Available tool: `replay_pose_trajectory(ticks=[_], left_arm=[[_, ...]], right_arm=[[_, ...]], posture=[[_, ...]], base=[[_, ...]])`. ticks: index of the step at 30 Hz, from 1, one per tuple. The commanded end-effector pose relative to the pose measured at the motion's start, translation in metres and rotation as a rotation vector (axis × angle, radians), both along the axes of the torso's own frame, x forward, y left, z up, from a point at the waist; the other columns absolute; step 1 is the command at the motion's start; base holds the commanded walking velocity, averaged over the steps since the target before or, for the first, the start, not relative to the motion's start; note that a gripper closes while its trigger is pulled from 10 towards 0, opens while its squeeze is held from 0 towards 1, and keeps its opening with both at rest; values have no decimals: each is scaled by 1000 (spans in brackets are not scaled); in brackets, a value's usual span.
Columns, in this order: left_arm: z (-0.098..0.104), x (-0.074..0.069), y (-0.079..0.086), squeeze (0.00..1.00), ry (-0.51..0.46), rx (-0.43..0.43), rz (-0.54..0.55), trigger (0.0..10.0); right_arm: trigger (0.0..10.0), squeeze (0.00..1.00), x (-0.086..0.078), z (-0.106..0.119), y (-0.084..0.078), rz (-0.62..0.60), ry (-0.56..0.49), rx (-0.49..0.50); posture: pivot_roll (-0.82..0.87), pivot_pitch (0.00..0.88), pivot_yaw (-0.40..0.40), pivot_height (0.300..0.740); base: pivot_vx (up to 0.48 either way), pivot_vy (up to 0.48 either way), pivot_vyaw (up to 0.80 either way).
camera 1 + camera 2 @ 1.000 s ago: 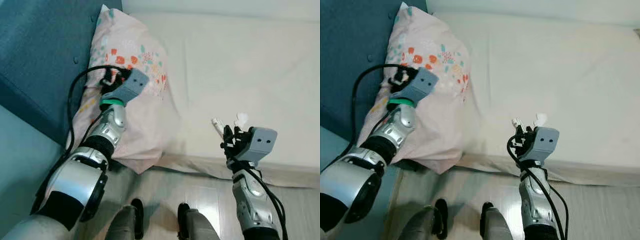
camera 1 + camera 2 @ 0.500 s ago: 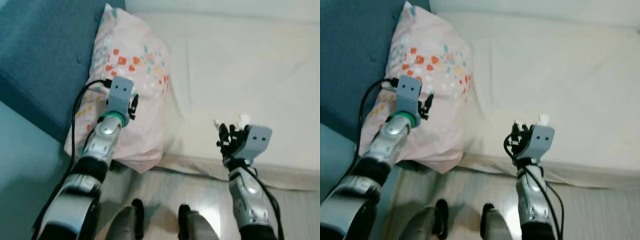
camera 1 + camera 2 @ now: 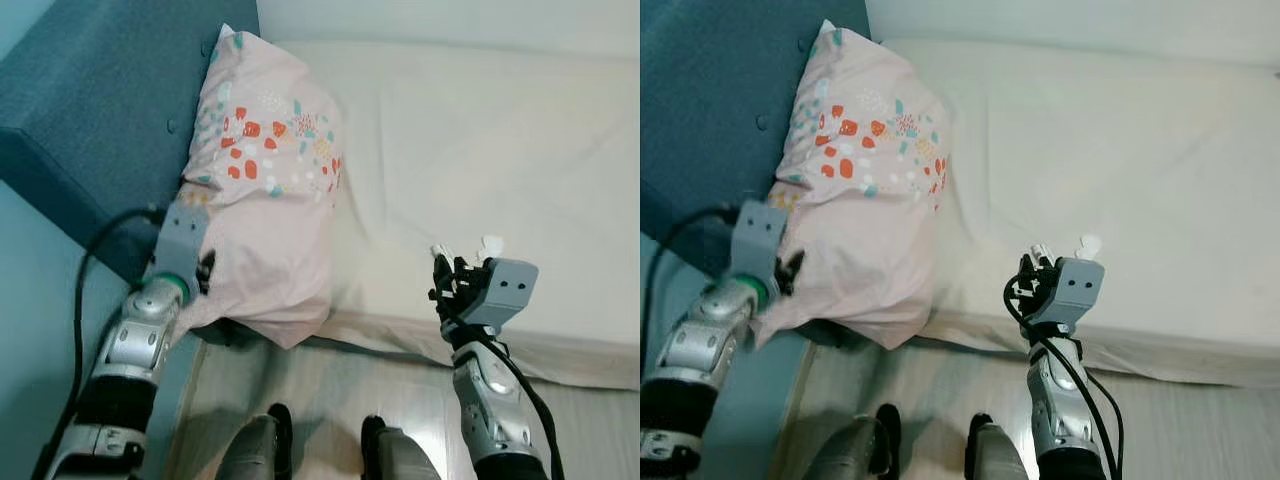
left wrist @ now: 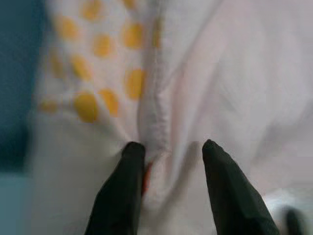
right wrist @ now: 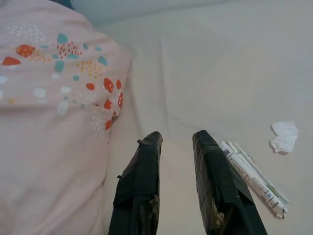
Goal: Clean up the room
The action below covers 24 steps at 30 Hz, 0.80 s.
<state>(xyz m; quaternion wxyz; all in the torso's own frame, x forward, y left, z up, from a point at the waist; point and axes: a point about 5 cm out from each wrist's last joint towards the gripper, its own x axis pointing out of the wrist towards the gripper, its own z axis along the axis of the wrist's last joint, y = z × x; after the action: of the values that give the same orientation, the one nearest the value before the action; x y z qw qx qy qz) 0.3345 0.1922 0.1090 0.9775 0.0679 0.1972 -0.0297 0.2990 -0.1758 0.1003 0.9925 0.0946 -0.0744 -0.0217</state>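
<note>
My left gripper should next pinch the fold of the pillowcase that stands up between its open fingers, because the pillow bulges wide [image 3: 265, 240] around that fold.
A pink pillow [image 3: 275, 190] with red and teal flowers leans against the blue headboard [image 3: 95, 95] at the left end of the bed. My left gripper [image 3: 205, 277] sits at the pillow's near lower corner. In the left wrist view its fingers [image 4: 131, 169] stand open on either side of a fold of the pillowcase [image 4: 156, 98]. My right gripper [image 3: 450, 283] hovers over the bed's near edge, open by a narrow gap and holding nothing. Just beyond it on the sheet lie a rolled paper wrapper [image 5: 254, 181] and a crumpled white tissue [image 5: 284, 136].
The white mattress [image 3: 490, 130] stretches away to the right. A pale wooden floor [image 3: 330, 385] runs along its near edge, where my feet [image 3: 275, 440] stand. A teal wall [image 3: 35, 300] is at the left beside the headboard.
My left arm has drawn back from the middle of the pillow to its near lower corner. The right arm has barely moved. The camera has shifted slightly.
</note>
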Motion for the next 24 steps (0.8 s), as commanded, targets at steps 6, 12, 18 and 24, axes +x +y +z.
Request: replay_pose_trajectory(ticks=[6,12,18,24], left_arm=[[6,6,-2,1000,-154,209,42,10000],[10,16,3,1000,-179,248,122,10000],[-20,11,-14,0,47,209,11,10000],[-31,15,-9,0,38,261,137,10000]], right_arm=[[10000,0,0,-6,3,13,22,7],[10000,0,0,-6,2,11,19,5],[10000,0,1,-5,3,13,17,6],[10000,0,2,-4,2,13,15,4]], posture=[[-13,171,92,740],[-22,165,90,740],[-26,165,90,740],[-27,163,82,740]], base=[[0,0,0],[0,0,0],[0,0,0],[0,0,0]])
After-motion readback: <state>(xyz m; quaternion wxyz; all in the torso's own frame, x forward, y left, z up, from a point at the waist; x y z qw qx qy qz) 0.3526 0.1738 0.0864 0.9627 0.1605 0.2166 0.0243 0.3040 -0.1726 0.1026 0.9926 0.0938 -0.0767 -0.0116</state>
